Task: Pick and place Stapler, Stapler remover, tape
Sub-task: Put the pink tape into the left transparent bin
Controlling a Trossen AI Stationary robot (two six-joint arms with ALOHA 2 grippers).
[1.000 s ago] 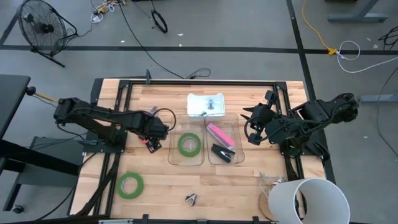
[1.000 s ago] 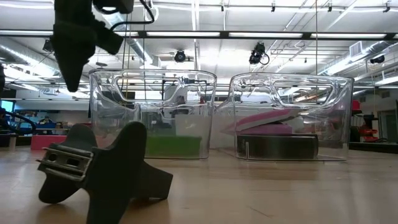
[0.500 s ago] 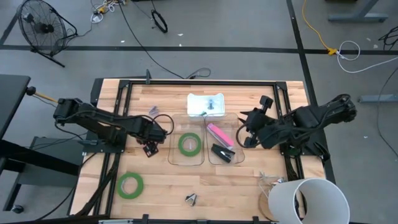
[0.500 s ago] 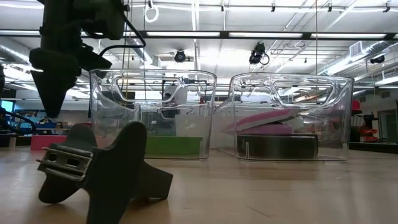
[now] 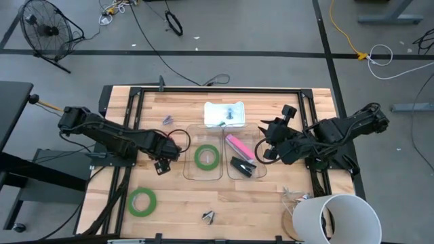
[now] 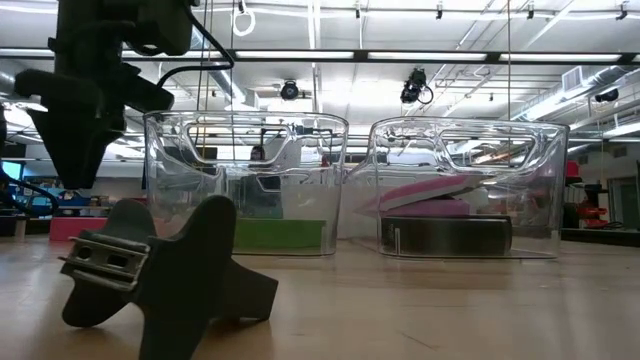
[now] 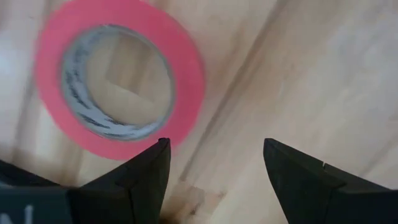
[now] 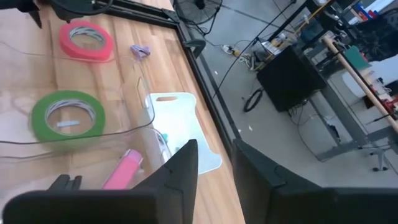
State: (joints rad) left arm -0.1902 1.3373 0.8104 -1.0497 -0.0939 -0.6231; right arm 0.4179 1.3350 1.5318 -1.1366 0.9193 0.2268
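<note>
My left gripper should next grab the pink tape roll by its ring wall (image 7: 188, 102). Then it will put the roll in the bin with the green tape roll.
A pink tape roll (image 7: 118, 81) lies flat on the wood table; it also shows in the right wrist view (image 8: 87, 38). My left gripper (image 5: 162, 163) hangs open just above it and hides it in the high view. One finger (image 7: 146, 174) is at the roll's rim and the other over bare wood. A green tape roll (image 5: 207, 157) lies in the left clear bin. A pink stapler (image 5: 239, 146) and a black stapler (image 5: 242, 167) lie in the right clear bin. My right gripper (image 5: 263, 150) is mostly shut and empty at that bin's right edge.
A second green tape roll (image 5: 142, 201) and a dark staple remover (image 5: 209, 216) lie near the front edge. A purple staple remover (image 5: 167, 120) and a white tray (image 5: 224, 113) are toward the back. A white bucket (image 5: 336, 217) stands at the near right corner.
My left gripper has moved toward the table's near edge and come down over the pink tape roll. My right gripper has moved toward the table's left, up to the right bin's edge.
</note>
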